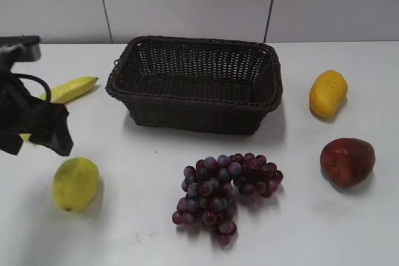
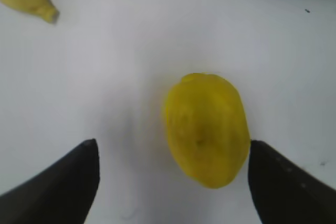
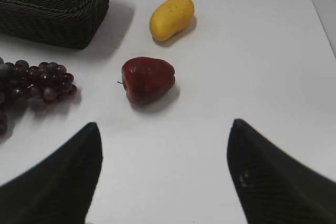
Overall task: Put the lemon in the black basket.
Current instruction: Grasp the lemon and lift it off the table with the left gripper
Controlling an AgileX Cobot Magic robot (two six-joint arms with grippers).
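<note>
Next, my left gripper grabs the lemon by its wide rounded middle (image 1: 76, 184) to put it in the black basket (image 1: 196, 82).
The lemon (image 1: 75, 182) lies on the white table at the front left, and fills the middle of the left wrist view (image 2: 206, 129). My left gripper (image 1: 37, 144) is open and hovers just above and behind the lemon; in the left wrist view the gripper (image 2: 173, 153) has the lemon's near end between its tips, close to the right finger, not touching. The black basket (image 1: 196, 82) stands empty at the back centre. My right gripper (image 3: 164, 135) is open and empty over bare table, out of the exterior view.
A banana (image 1: 72, 88) lies left of the basket. A bunch of dark grapes (image 1: 221, 194) lies in front of the basket. An orange-yellow oblong fruit (image 1: 328, 93) and a dark red fruit (image 1: 347, 161) lie at the right.
</note>
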